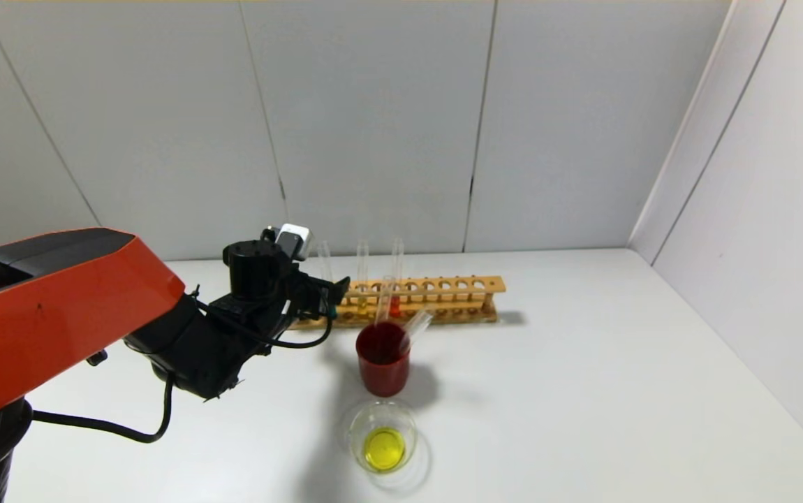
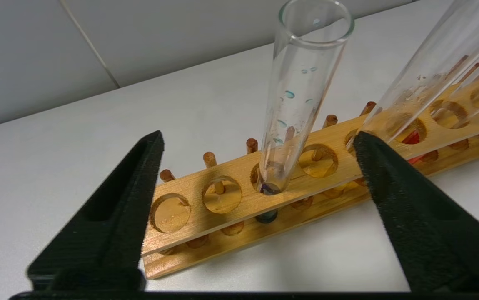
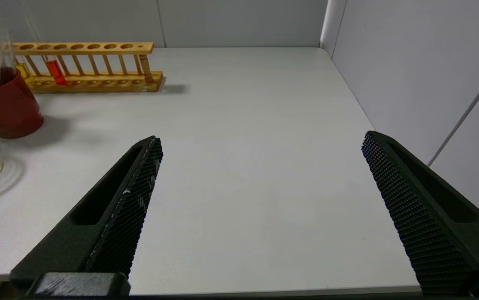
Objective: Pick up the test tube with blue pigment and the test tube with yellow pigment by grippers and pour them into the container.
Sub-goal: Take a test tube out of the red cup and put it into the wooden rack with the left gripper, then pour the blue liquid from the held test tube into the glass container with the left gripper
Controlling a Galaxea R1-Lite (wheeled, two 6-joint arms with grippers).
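Note:
The left gripper should next take hold of the test tube by its exposed middle side (image 1: 327, 267), because the tube's blue-filled bottom is down inside the hole of the rack.
The test tube with blue pigment (image 2: 302, 104) stands upright in a hole of the wooden rack (image 2: 223, 183), with a dark blue tip and blue droplets on its wall. My left gripper (image 2: 257, 136) is open, one jaw on each side of this tube and neither touching it. In the head view the left gripper (image 1: 332, 293) is at the rack's left end by the blue tube (image 1: 324, 262). The container (image 1: 382, 436) holds yellow liquid. A yellow-tipped tube (image 3: 23, 71) stands in the rack; I cannot tell whether it is the test tube with yellow pigment. My right gripper (image 3: 262, 137) hangs open over bare table.
A red cup (image 1: 382, 356) with two clear tubes leaning in it stands between the rack and the container. An orange-red tipped tube (image 3: 55, 71) sits in the rack. Another clear tube (image 2: 422, 75) leans close to one left fingertip. Walls enclose the table at the back and right.

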